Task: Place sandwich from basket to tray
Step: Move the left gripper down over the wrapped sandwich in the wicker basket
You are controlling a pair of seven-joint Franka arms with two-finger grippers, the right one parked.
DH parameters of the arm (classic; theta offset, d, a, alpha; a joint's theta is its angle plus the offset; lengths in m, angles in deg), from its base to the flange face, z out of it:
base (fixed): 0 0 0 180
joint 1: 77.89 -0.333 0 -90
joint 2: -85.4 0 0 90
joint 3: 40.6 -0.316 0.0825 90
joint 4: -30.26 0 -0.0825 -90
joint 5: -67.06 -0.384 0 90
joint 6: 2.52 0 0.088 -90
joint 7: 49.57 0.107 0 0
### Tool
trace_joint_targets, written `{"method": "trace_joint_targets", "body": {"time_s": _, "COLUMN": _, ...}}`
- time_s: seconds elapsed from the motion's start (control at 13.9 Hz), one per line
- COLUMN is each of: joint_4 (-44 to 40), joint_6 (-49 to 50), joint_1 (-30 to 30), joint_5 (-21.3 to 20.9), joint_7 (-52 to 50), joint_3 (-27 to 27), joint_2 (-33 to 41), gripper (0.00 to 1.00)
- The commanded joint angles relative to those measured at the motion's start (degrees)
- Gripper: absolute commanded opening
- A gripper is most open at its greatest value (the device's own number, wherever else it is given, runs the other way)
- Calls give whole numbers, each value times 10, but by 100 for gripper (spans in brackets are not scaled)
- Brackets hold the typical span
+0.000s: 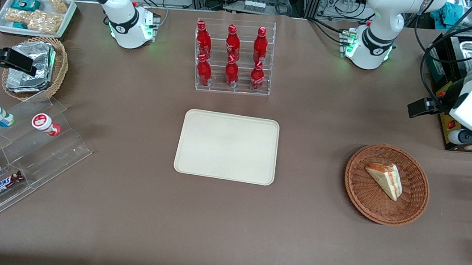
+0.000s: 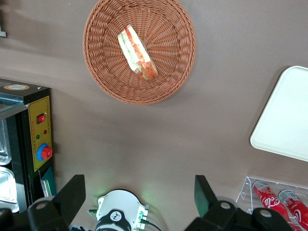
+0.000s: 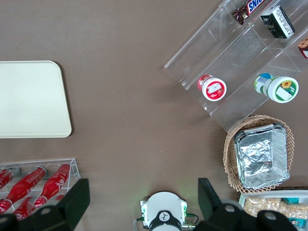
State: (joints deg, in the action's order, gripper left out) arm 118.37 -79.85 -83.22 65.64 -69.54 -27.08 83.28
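Observation:
I will place the sandwich on the cream tray (image 1: 227, 146), so next I will grab it with my gripper by its wrapped end with red filling (image 1: 377, 169).
The sandwich (image 1: 385, 180) (image 2: 137, 53), a wrapped white-bread wedge with red and green filling, lies on its side in the reddish-brown wicker basket (image 1: 356, 183) (image 2: 101, 72) toward the working arm's end of the table. The cream tray (image 1: 227, 146) (image 2: 286, 125) (image 3: 29, 98) sits bare at the table's middle. My gripper (image 1: 421, 109) (image 2: 138, 195) hangs high above the table, farther from the front camera than the basket and well apart from it. It is open wide with nothing between its fingers.
An acrylic rack of red bottles (image 1: 232, 58) stands farther from the front camera than the tray. A black-and-yellow oven with metal trays (image 1: 452, 127) (image 2: 38, 134) sits by my gripper. Toward the parked arm's end are a stepped acrylic shelf (image 1: 12, 159), a tan basket of foil packets (image 1: 34, 67) and a white snack tray (image 1: 34, 13).

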Motion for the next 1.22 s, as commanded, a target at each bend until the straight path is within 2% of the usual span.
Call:
{"method": "trace_joint_targets", "body": {"time_s": 0.0, "joint_4": -7, "joint_6": 1, "joint_1": 8, "joint_5": -2, "joint_7": 5, "joint_3": -3, "joint_2": -3, "gripper": 100}}
{"method": "trace_joint_targets", "body": {"time_s": 0.57, "joint_4": -7, "joint_6": 0, "joint_1": 0, "joint_5": -4, "joint_7": 0, "joint_3": -6, "joint_2": -42, "gripper": 100}}
{"method": "trace_joint_targets", "body": {"time_s": 0.86, "joint_4": 0, "joint_6": -8, "joint_1": -49, "joint_5": 0, "joint_7": 1, "joint_3": -7, "joint_2": -81, "gripper": 100}}
{"method": "trace_joint_targets", "body": {"time_s": 0.93, "joint_4": 20, "joint_6": -37, "joint_1": -52, "joint_5": -4, "joint_7": 1, "joint_3": -7, "joint_2": -83, "gripper": 100}}
{"method": "trace_joint_targets", "body": {"time_s": 1.15, "joint_4": 170, "joint_6": -214, "joint_1": -69, "joint_5": -6, "joint_7": -1, "joint_3": -8, "joint_2": -55, "gripper": 100}}
